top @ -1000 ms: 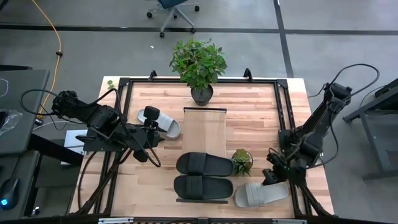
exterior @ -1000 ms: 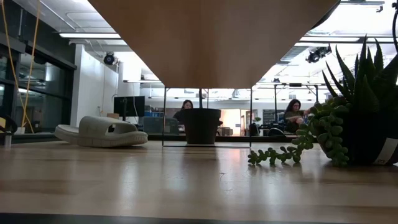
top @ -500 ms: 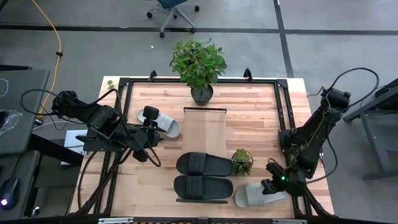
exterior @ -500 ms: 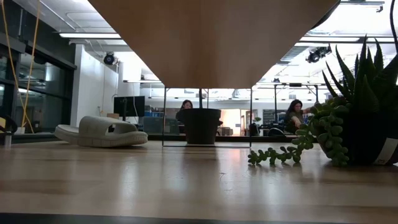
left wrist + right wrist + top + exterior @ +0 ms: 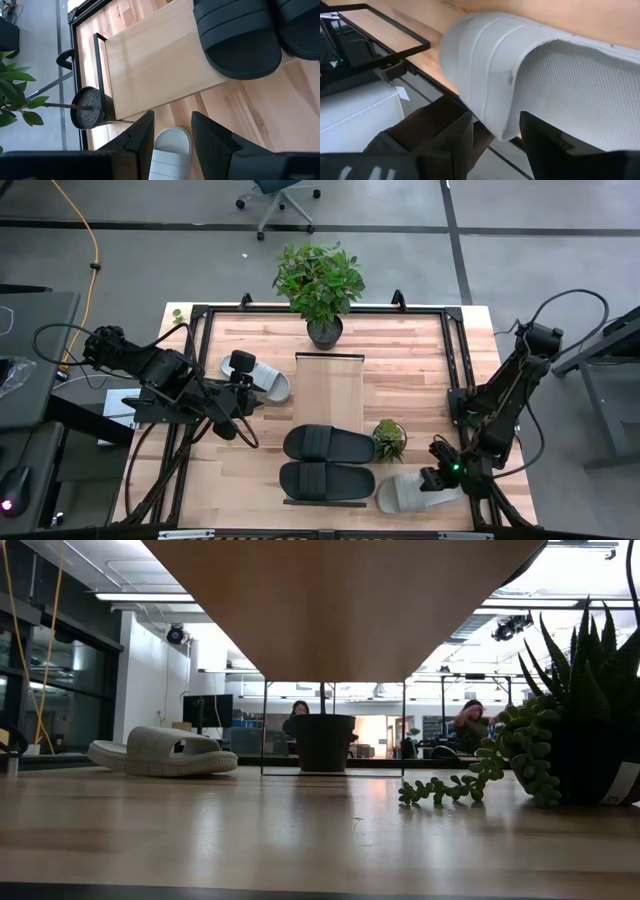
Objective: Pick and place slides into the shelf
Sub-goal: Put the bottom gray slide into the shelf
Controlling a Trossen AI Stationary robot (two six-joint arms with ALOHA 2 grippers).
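The right gripper's fingers barely pass the strap's raised edge (image 5: 505, 131) and are well above the footbed (image 5: 585, 92), so the gripper isn't ready to close on the grey slide yet and will first go about 5 cm farther onto the strap and about 2 cm lower.
Two black slides (image 5: 328, 443) (image 5: 325, 478) lie sole-down on the near half of the pale wood shelf (image 5: 328, 385). One light grey slide (image 5: 262, 376) rests on the tabletop left of the shelf. My left gripper (image 5: 243, 373) hangs open over its end, with that slide (image 5: 170, 150) showing between the fingers. The other grey slide (image 5: 412, 493) lies near the table's near right corner. My right gripper (image 5: 441, 477) is open at its middle, by the ribbed strap (image 5: 485, 75), which shows large in the right wrist view. My right gripper (image 5: 495, 122) stands open with a finger (image 5: 445, 132) on either side of the strap's edge (image 5: 502, 131) on the grey slide. It comes in low from the table's right. The slide lies flat on the table. I cannot tell whether the fingers touch it.
A tall potted plant (image 5: 318, 280) stands at the shelf's far end. A small succulent (image 5: 388, 438) sits just right of the black slides, between them and my right arm. Black frame rails (image 5: 455, 360) run along the table's edges. The low view shows the left grey slide (image 5: 160, 752).
My right gripper has moved toward the table's near edge and come down to the strap at the grey slide's middle, most of it in the first half second. The slide has stayed where it was. My left arm has kept still.
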